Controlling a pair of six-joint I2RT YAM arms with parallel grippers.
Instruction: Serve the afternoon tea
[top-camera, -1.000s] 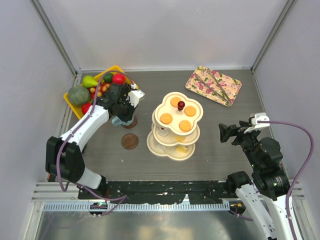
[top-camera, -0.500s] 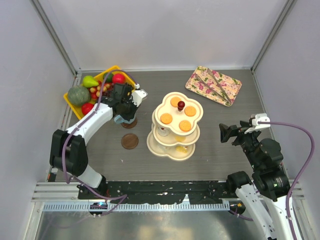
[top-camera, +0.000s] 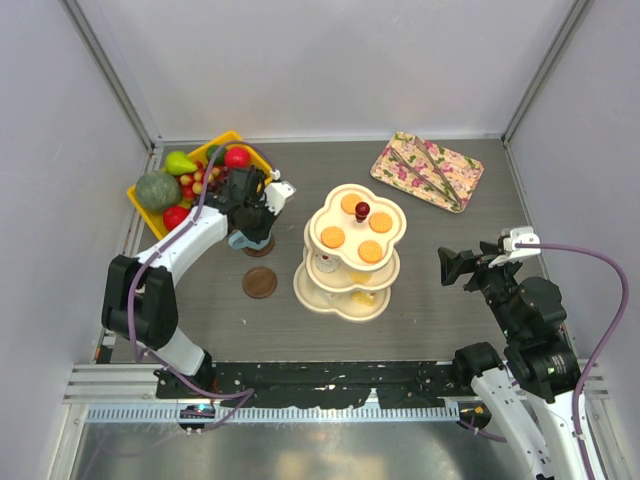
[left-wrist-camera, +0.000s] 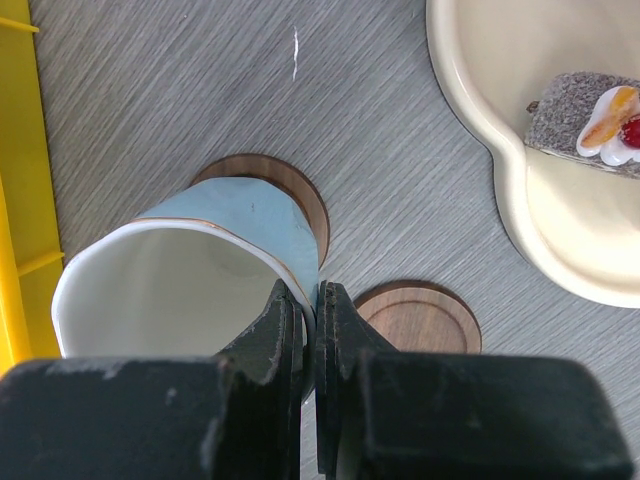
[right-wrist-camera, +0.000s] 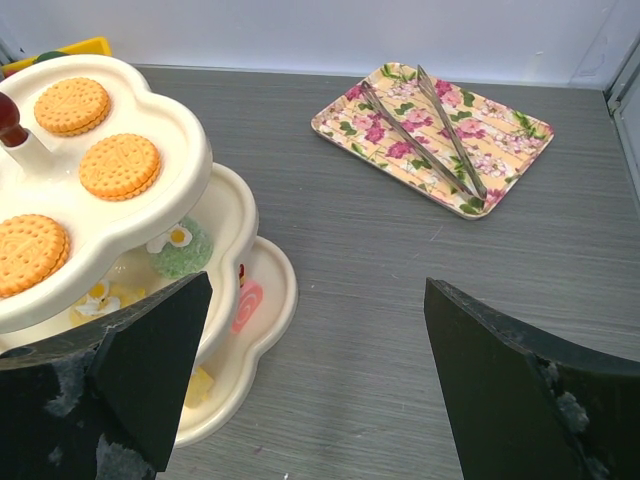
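Note:
My left gripper is ready to open: the base of the pale blue mug is over the coaster, so the mug would land there.
My left gripper (left-wrist-camera: 305, 295) is shut on the rim of the pale blue mug (left-wrist-camera: 245, 215), one finger inside and one outside. The mug (top-camera: 238, 240) stands on a round wooden coaster (left-wrist-camera: 285, 175), and a second coaster (left-wrist-camera: 418, 318) lies bare beside it. The cream three-tier stand (top-camera: 352, 290) with a red knob (top-camera: 362, 211) stands mid-table. Orange biscuits (right-wrist-camera: 120, 165) lie on its top tier and small pastries (right-wrist-camera: 180, 248) on the lower ones. My right gripper (right-wrist-camera: 316, 282) is open and holds nothing, to the right of the stand and apart from it.
A yellow bin (top-camera: 228, 137) of fruit sits at the back left, right behind the left arm. A floral rectangular tray (right-wrist-camera: 505, 125) with metal tongs (right-wrist-camera: 440, 130) lies at the back right. Grey walls enclose the table on three sides.
The left arm has shifted slightly right and back, its elbow swinging inward, with the mug still in its grip on the coaster. The right arm has not moved.

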